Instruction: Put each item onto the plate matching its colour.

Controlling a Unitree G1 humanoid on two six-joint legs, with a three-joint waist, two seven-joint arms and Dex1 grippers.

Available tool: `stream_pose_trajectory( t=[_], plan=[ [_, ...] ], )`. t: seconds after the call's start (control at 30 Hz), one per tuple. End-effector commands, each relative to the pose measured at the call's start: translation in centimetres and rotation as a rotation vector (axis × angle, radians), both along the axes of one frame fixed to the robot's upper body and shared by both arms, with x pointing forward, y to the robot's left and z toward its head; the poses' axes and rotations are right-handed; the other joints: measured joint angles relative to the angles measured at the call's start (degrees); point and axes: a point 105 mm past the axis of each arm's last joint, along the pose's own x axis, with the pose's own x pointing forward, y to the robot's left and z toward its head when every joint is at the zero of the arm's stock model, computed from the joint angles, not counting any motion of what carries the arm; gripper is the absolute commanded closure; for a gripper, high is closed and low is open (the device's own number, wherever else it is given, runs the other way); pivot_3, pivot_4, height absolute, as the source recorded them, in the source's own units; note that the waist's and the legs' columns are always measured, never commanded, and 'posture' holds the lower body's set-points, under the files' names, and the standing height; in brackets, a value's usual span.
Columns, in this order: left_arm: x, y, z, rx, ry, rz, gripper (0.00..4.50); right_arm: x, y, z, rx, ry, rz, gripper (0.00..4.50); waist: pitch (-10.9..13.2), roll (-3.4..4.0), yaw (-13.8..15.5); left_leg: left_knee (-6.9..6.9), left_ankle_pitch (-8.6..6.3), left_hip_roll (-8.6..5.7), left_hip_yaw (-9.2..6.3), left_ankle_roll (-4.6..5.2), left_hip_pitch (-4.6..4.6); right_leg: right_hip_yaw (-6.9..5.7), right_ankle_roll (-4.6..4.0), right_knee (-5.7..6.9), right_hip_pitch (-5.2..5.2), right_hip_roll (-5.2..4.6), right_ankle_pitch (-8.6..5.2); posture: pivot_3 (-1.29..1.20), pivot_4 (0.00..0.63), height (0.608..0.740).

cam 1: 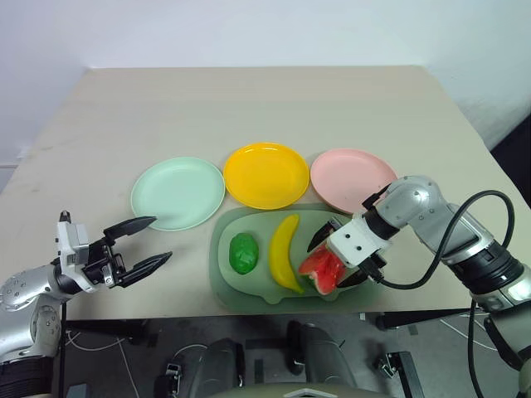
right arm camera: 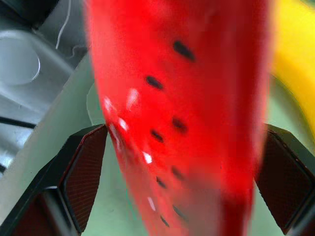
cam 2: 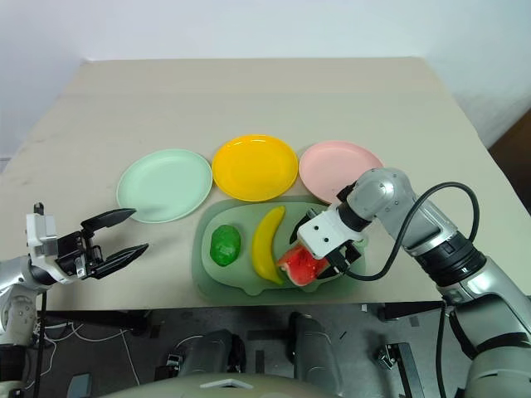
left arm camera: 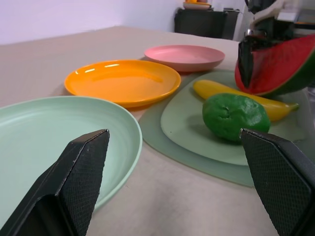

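My right gripper should close on the wedge now, because my fingers are on either side of the red watermelon wedge [cam 1: 322,269].
The red watermelon wedge [cam 1: 322,269] sits on the right end of the grey-green mat [cam 1: 224,282]. My right gripper [cam 1: 336,261] points down over it, open, with one finger on each side of the wedge [right arm camera: 197,98]. Beside it on the mat lie the yellow banana [cam 1: 284,251] and the small dark-green lumpy item [cam 1: 243,252]. Behind the mat stand the mint green plate [cam 1: 178,192], the yellow plate [cam 1: 266,174] and the pink plate [cam 1: 348,176], all bare. My left gripper [cam 1: 160,239] hovers open near the table's front left, level and aimed towards the mat, holding nothing.
The beige table [cam 1: 249,108] stretches bare behind the plates. The mat lies close to the table's front edge, with the floor and grey equipment below it.
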Motion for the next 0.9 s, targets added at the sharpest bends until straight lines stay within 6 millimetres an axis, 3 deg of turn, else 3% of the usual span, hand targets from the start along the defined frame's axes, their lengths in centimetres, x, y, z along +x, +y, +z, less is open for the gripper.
stream_pose_trajectory(
  t=[0.03, 0.07, 0.27, 0.37, 0.47, 0.53, 0.6, 0.67, 0.8, 0.9],
  plan=[
    [-0.2, 0.1, 1.0, -0.003, -0.044, 0.004, 0.04, -0.2, 0.2, -0.7, -0.023, 0.013, 0.019, 0.00, -0.01, -0.01, -0.01, 0.00, 0.00, 0.00, 0.01, 0.00, 0.00, 0.00, 0.00, 0.00, 0.00, 0.00, 0.00, 0.00, 0.150, 0.736],
    [-0.2, 0.1, 1.1, -0.004, -0.045, 0.006, 0.04, -0.3, 0.2, -0.8, -0.028, 0.014, 0.018, 0.00, -0.02, -0.02, -0.02, 0.00, 0.00, 0.00, 0.00, 0.00, 0.02, -0.01, 0.00, 0.00, 0.03, 0.01, 0.00, 0.00, 0.150, 0.736],
    [-0.1, 0.1, 1.1, -0.007, -0.048, 0.007, 0.00, -0.5, 0.1, -0.7, -0.017, 0.025, 0.002, 1.29, -0.02, -0.03, -0.05, 0.00, -0.03, 0.01, -0.02, 0.05, 0.23, -0.03, -0.07, -0.01, 0.22, 0.01, -0.04, 0.00, 0.150, 0.736],
    [-0.1, 0.0, 1.0, -0.010, -0.048, 0.004, 0.00, -0.7, 0.1, -0.2, 0.007, 0.026, 0.009, 1.31, -0.02, -0.03, 0.00, -0.01, -0.06, 0.02, -0.05, 0.11, 0.27, -0.03, -0.06, -0.01, 0.27, 0.00, -0.04, 0.00, 0.150, 0.736],
    [0.1, -0.1, 1.0, -0.014, -0.051, 0.001, 0.00, -1.2, 0.4, 1.7, 0.085, 0.080, -0.002, 1.31, 0.00, 0.00, 0.08, -0.01, -0.04, 0.02, -0.06, 0.07, 0.24, -0.04, -0.06, -0.01, 0.25, -0.01, -0.03, 0.00, 0.150, 0.736],
    [0.1, -0.2, 0.9, -0.016, -0.050, -0.002, 0.00, -0.9, 0.9, 4.2, 0.191, 0.117, -0.036, 1.31, 0.00, 0.01, 0.08, 0.00, -0.02, 0.00, -0.09, 0.03, 0.22, -0.04, -0.06, -0.01, 0.24, -0.05, -0.03, 0.00, 0.150, 0.736],
    [0.1, -0.2, 0.9, -0.017, -0.048, -0.005, 0.00, 0.7, 1.3, 7.6, 0.311, 0.126, -0.112, 1.31, 0.03, 0.05, -0.20, 0.01, -0.03, 0.01, -0.16, 0.06, 0.23, -0.03, -0.07, -0.01, 0.24, -0.05, -0.02, 0.00, 0.150, 0.736],
    [0.1, -0.2, 0.8, -0.018, -0.047, -0.007, 0.00, 2.3, 0.9, 9.4, 0.362, 0.102, -0.171, 1.31, 0.03, 0.06, -0.26, 0.02, -0.11, 0.03, -0.13, 0.20, 0.26, -0.01, -0.12, 0.00, 0.23, -0.04, 0.00, 0.00, 0.150, 0.736],
    [0.2, -0.2, 0.7, -0.019, -0.045, -0.010, 0.00, 6.6, -0.5, 11.0, 0.393, -0.031, -0.338, 1.31, 0.02, 0.04, 0.11, -0.05, -0.10, 0.04, -0.21, 0.19, 0.22, -0.15, -0.12, 0.00, 0.24, -0.01, 0.01, 0.00, 0.150, 0.736],
    [0.3, -0.2, 0.7, -0.020, -0.047, -0.012, 0.00, 10.2, -2.3, 10.5, 0.360, -0.152, -0.503, 1.31, 0.02, 0.04, 0.03, -0.02, -0.02, -0.02, -0.13, 0.05, 0.03, -0.19, -0.11, -0.02, 0.17, -0.07, 0.01, 0.00, 0.150, 0.736]
  ],
)
